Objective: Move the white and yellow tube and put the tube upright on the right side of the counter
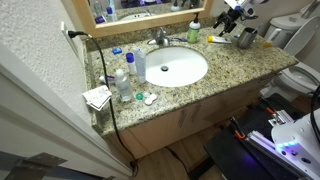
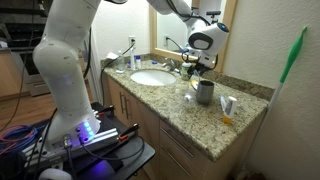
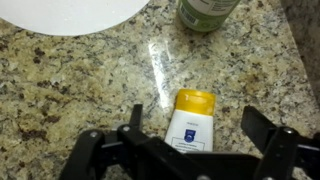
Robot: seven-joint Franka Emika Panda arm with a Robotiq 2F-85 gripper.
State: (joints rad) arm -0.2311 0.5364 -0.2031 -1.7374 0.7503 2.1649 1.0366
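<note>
My gripper needs to set the white and yellow tube (image 1: 216, 40) upright on its yellow cap, so next it needs to pick the tube up by its white body.
The white and yellow tube (image 3: 192, 125) lies flat on the speckled granite counter (image 3: 70, 85), its yellow cap pointing away from the wrist camera. My gripper (image 3: 197, 122) is open, with one finger on each side of the tube, and not closed on it. In an exterior view the gripper (image 1: 233, 17) hangs over the counter's far right end (image 1: 225, 62), where the tube (image 1: 216, 40) shows as a small pale yellow shape. In an exterior view the gripper (image 2: 197, 62) is low over the counter (image 2: 190, 118), and the tube is visible near it.
A green bottle (image 3: 205, 10) stands just beyond the tube, next to the white sink (image 1: 170, 67). A metal cup (image 1: 246, 38) stands close by and also shows in an exterior view (image 2: 205, 92). Bottles (image 1: 124, 80) stand at the counter's other end. The faucet (image 1: 160, 38) is behind the sink.
</note>
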